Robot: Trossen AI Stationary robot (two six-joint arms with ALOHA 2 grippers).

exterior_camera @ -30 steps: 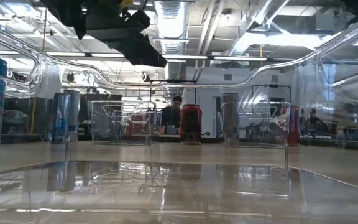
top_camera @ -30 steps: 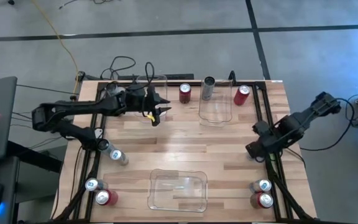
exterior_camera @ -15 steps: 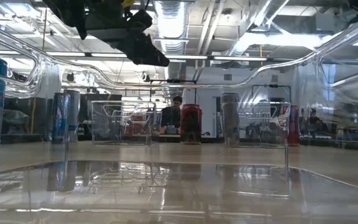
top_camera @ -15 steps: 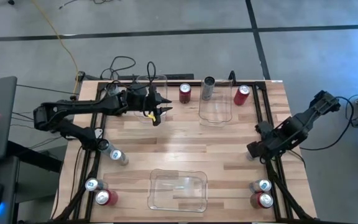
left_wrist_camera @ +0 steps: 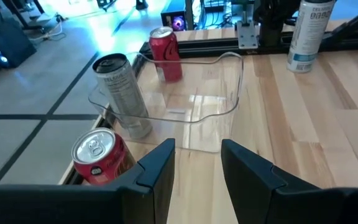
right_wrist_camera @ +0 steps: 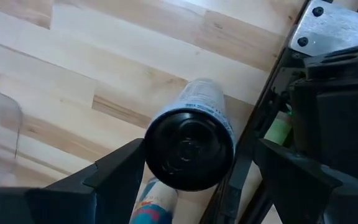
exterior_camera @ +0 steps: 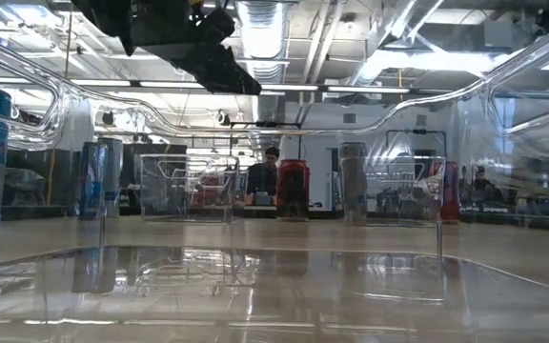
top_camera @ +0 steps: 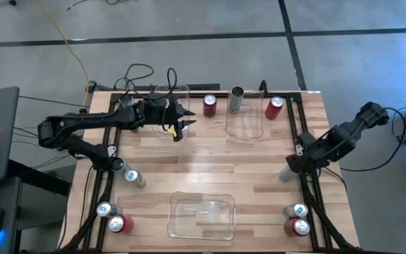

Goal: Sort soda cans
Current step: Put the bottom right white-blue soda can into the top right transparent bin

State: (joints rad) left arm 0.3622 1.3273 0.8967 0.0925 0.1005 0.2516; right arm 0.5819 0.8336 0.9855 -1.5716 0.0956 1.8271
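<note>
I will reach the silver-white can point(right_wrist_camera: 191, 146) with my right gripper and grab its side just below the can's black end point(right_wrist_camera: 199, 104). Then I can sort the can into a clear bin.
My right gripper point(top_camera: 292, 166) points straight down at the table's right edge, open. Its fingers stand on either side of the top of an upright silver-white soda can point(right_wrist_camera: 191, 146), nearer one finger; I see no hold on it. My left gripper point(top_camera: 182, 127) hangs open and empty above the far-left clear bin point(top_camera: 171, 104), well above the table point(exterior_camera: 219, 69). It points toward a red can point(left_wrist_camera: 95, 155), a dark grey can point(left_wrist_camera: 122, 90) and the far-right bin point(left_wrist_camera: 185, 93). A second red can point(left_wrist_camera: 166, 53) stands behind that bin.
A third clear bin point(top_camera: 201, 215) sits at the near middle. Two cans point(top_camera: 127, 173) stand by the left rail. Pairs of cans stand at the near-left corner point(top_camera: 115, 219) and the near-right corner point(top_camera: 298, 220). Bare wood lies in the table's middle point(top_camera: 217, 162).
My right gripper has drawn a little toward the table's far right, staying open, so the silver-white can beneath it shows more in the high view. The can stands where it was. My left arm has kept still.
</note>
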